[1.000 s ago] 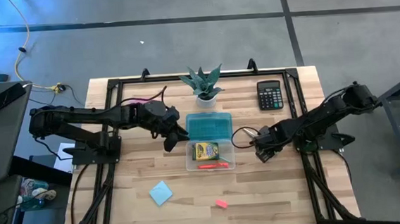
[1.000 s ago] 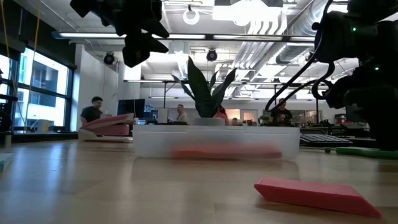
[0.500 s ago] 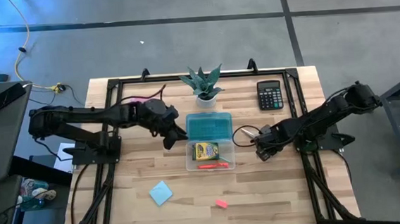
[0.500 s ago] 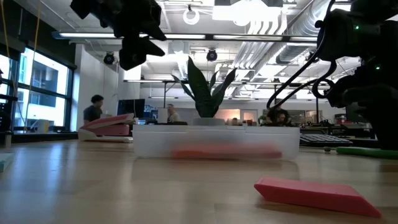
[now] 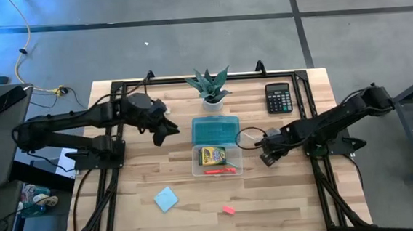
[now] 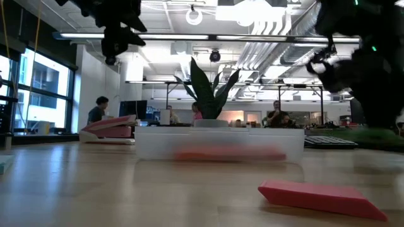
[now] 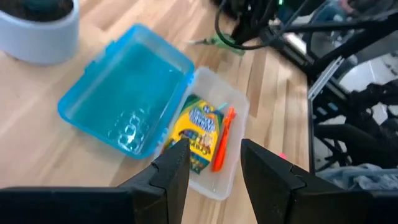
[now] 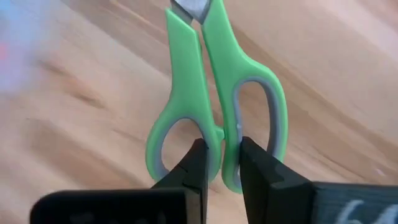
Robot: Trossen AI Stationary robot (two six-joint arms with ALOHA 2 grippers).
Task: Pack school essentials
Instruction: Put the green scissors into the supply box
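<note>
The green-handled scissors (image 8: 211, 93) stay held in my right gripper for now; it should move about 16 cm across, over the clear pencil box, and about 2 cm up before letting go. They are over bare wood, short of the box.
The green-handled scissors (image 8: 211, 93) lie right of the clear pencil box (image 5: 233, 162), and my right gripper (image 8: 222, 162) is shut on their handles. The box's blue lid (image 5: 216, 129) lies open. Its tray holds the yellow-green crayon box (image 5: 211, 156) and a red pen (image 5: 222, 171). My left gripper (image 5: 165, 130) hangs open in the air left of the lid with nothing between its fingers. The light-blue notepad (image 5: 166, 199) and the pink eraser (image 5: 228, 210) lie flat on the table near its front edge. My right gripper pinches the scissors where the two handle loops meet (image 8: 221, 134). One fingertip (image 8: 200, 160) stands in one loop's hole and the other in the second loop's hole. The fingers slant down from the table's right and lie along the scissors, whose blades point away from them.
A black calculator (image 5: 279, 97) sits at the far right and a potted plant (image 5: 209, 86) stands behind the blue lid. A pink-and-white bar item (image 6: 107, 129) lies at the far left. Bare wood lies between the box and the near edge.
My right gripper has shut on the scissors' handles. In the low view the scissors now show a little higher than before. My left gripper has drawn back from the box toward the table's left and far edges and has risen, with its fingers still open.
</note>
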